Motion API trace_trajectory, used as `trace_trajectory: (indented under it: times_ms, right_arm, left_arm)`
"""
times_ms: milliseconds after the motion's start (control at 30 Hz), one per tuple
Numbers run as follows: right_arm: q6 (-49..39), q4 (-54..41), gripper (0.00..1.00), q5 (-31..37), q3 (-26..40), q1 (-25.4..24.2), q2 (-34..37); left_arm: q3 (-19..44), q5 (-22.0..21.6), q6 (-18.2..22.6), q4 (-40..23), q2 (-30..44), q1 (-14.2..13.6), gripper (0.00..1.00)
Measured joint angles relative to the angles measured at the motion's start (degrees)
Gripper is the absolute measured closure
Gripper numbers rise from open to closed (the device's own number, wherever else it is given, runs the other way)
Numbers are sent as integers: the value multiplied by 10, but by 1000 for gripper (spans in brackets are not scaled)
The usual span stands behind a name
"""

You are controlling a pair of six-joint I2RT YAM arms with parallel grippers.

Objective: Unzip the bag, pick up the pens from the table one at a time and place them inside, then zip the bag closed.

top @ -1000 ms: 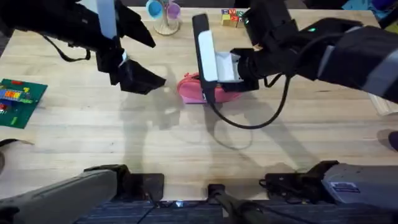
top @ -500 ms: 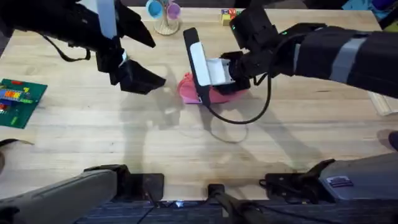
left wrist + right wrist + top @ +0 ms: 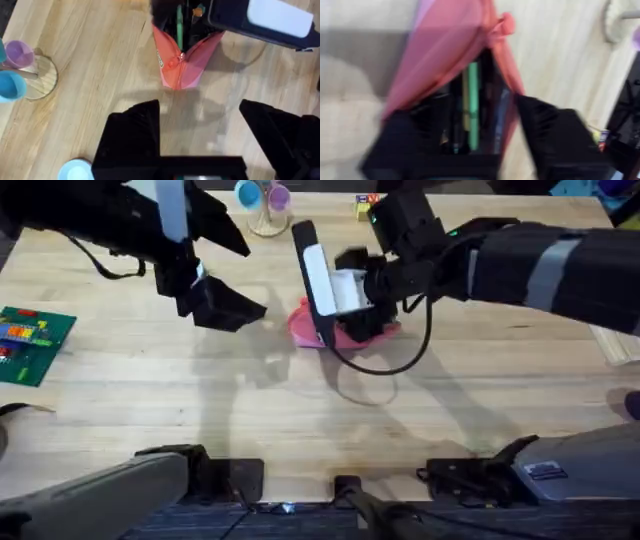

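Note:
The right gripper pinches the zipper by that small orange-red tab (image 3: 507, 23) next, since the zipper pull tab sticks out from the bag's slack cloth (image 3: 440, 50).
The pink-red bag (image 3: 350, 332) lies on the table (image 3: 300, 410) with its zipper open. My right gripper (image 3: 352, 308) hovers right over its mouth. In the right wrist view the fingers (image 3: 552, 135) stand apart on either side of the opening, so the right gripper (image 3: 475, 132) is open. A light-green pen (image 3: 472, 102) lies inside the bag (image 3: 445, 45) between darker items. In the left wrist view the bag (image 3: 187, 67), its zipper pull (image 3: 173, 62) and the pen (image 3: 179, 27) show ahead. My left gripper (image 3: 200, 125) hangs open and empty to the bag's left (image 3: 228, 306).
Blue and purple cups on a wooden stand (image 3: 262, 202) sit at the far edge behind the bag, also seen as cups (image 3: 15, 65). Toy blocks (image 3: 370, 202) lie far right of them. A green brick plate (image 3: 30, 340) rests at the left edge.
My right gripper has slid left along the bag, whose left end shifted slightly right. The left arm has stayed still.

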Motion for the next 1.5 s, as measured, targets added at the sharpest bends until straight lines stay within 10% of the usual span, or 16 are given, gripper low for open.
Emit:
trace_trajectory:
  times_ms: [100,600,1133,1500]
  right_arm:
    - [-2,5,14,0,9,0,0]
    - [54,-22,9,2,9,-1,-24]
    - [179,-331,7,2,178,-2,-54]
    - [290,-430,9,1,272,-2,-54]
  left_arm:
    - [0,0,0,0,0,0,7]
    - [0,0,0,0,0,0,7]
    - [0,-15,0,6,0,2,7]
    - [0,45,35,28,1,96,7]
